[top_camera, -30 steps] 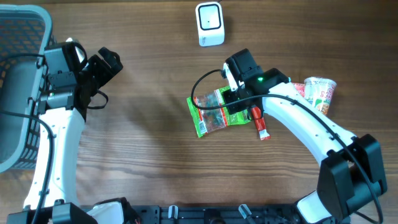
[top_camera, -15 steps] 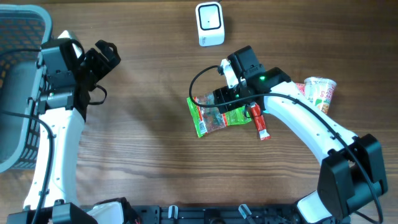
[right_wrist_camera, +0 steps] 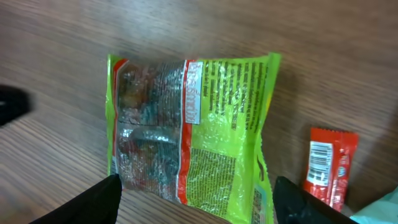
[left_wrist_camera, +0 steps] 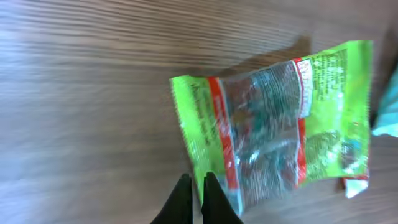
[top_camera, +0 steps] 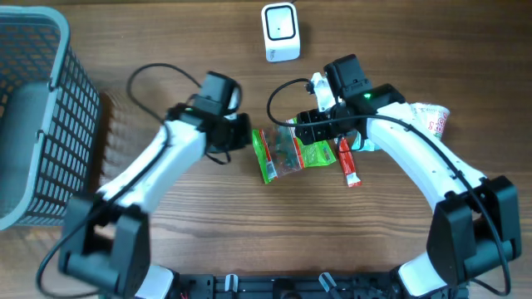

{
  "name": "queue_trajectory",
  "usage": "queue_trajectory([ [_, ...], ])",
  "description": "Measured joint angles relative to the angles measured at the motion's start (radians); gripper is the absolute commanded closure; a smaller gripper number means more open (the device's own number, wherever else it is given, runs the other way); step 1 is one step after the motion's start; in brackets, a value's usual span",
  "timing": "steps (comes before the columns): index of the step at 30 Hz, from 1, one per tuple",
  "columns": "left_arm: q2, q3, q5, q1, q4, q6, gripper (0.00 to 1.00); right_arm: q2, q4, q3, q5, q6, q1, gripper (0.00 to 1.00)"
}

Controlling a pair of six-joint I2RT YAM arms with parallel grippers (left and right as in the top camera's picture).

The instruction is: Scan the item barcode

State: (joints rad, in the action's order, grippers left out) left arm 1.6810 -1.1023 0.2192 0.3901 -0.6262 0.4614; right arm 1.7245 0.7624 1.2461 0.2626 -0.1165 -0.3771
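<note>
The rest of the bag should stay free to face the scanner (top_camera: 280, 31). My right gripper will next grab the green snack bag by its green printed end (top_camera: 317, 154).
A green snack bag (top_camera: 287, 152) lies flat on the wooden table, its printed back up (right_wrist_camera: 193, 130) (left_wrist_camera: 273, 124). My left gripper (top_camera: 246, 138) is at the bag's left edge. Its fingers (left_wrist_camera: 196, 190) are shut, and their tips are over the bag's edge. I cannot see the bag lifted or pinched. My right gripper (top_camera: 310, 124) hovers over the bag's right end, open, with its fingers standing wide on either side of the bag (right_wrist_camera: 199, 202). The white scanner (top_camera: 280, 31) stands at the far edge of the table.
A red bar (top_camera: 347, 164) with a barcode (right_wrist_camera: 326, 168) lies just right of the bag. A cup of noodles (top_camera: 431, 121) sits further right, partly under the right arm. A grey basket (top_camera: 37, 124) fills the left side.
My left arm has swung from beside the basket to the bag's left edge, and its gripper has shut. My right gripper has shifted slightly up and right, still open.
</note>
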Motion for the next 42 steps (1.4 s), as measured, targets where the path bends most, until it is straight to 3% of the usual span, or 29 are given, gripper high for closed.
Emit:
queue_trajectory([
  [6,0.144,0.002,-0.013,0.081,0.121,0.008,0.96,0.099,-0.035,0.0,0.019,-0.008,0.0,0.32],
  [11,0.187,0.002,-0.013,0.086,0.171,0.008,0.96,0.133,-0.069,0.0,0.022,-0.011,0.0,0.28],
  [17,0.191,-0.002,-0.009,0.083,0.167,0.015,0.96,0.133,-0.069,0.0,0.06,0.005,0.027,0.28],
  [24,0.044,-0.028,-0.01,0.034,0.113,0.05,0.96,0.133,-0.056,0.0,0.112,0.025,0.044,0.29],
  [32,0.194,-0.028,-0.01,0.033,0.145,0.053,0.96,0.133,-0.053,0.0,0.111,0.028,0.089,0.25],
  [36,0.231,-0.028,-0.01,0.036,0.149,0.054,0.96,0.133,-0.054,0.0,0.103,0.029,0.088,0.27],
  [42,0.234,-0.028,-0.01,0.057,0.163,0.057,0.95,0.133,-0.171,-0.112,0.111,-0.003,0.088,0.29],
])
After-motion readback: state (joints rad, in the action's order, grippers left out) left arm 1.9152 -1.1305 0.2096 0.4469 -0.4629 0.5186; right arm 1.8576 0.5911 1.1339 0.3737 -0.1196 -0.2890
